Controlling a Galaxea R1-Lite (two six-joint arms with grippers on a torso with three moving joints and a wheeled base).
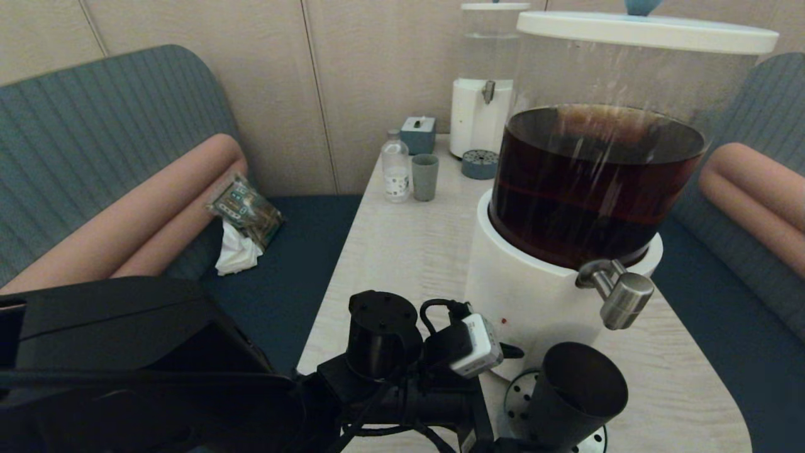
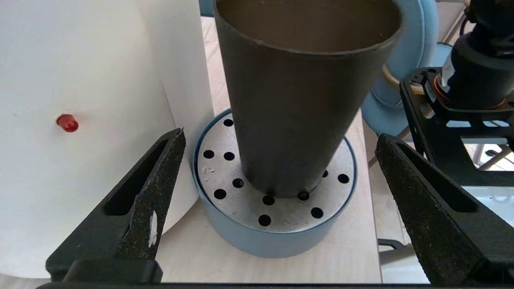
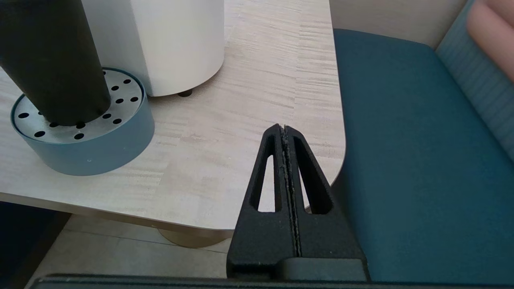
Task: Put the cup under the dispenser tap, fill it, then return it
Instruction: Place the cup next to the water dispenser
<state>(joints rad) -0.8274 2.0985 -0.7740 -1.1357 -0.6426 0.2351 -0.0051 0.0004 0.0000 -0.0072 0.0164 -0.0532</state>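
Note:
My left gripper is short of the black cup and would miss it, so it must move about 5 cm forward to the cup and about 2 cm down before closing.
The black cup (image 1: 575, 390) (image 2: 297, 100) (image 3: 48, 60) stands on the round perforated drip tray (image 1: 517, 396) (image 2: 277, 224) (image 3: 92, 148) in front of the big dispenser's white base (image 1: 522, 296). The steel dispenser tap (image 1: 619, 296) sits just above the cup's mouth. I see no stream from it, and I cannot tell whether the cup holds liquid. My left gripper (image 2: 281, 135) is open, its fingers (image 2: 160, 176) wide apart and still short of the cup's lower part. My right gripper (image 3: 283, 127) is shut on nothing, low by the table's near right corner.
At the table's far end stand a smaller clear-liquid dispenser (image 1: 487, 94), a grey-green cup (image 1: 424, 177), a small bottle (image 1: 395, 167) and a blue box (image 1: 418, 134). Blue benches (image 3: 401, 140) flank the table. A packet and tissue (image 1: 242, 220) lie on the left bench.

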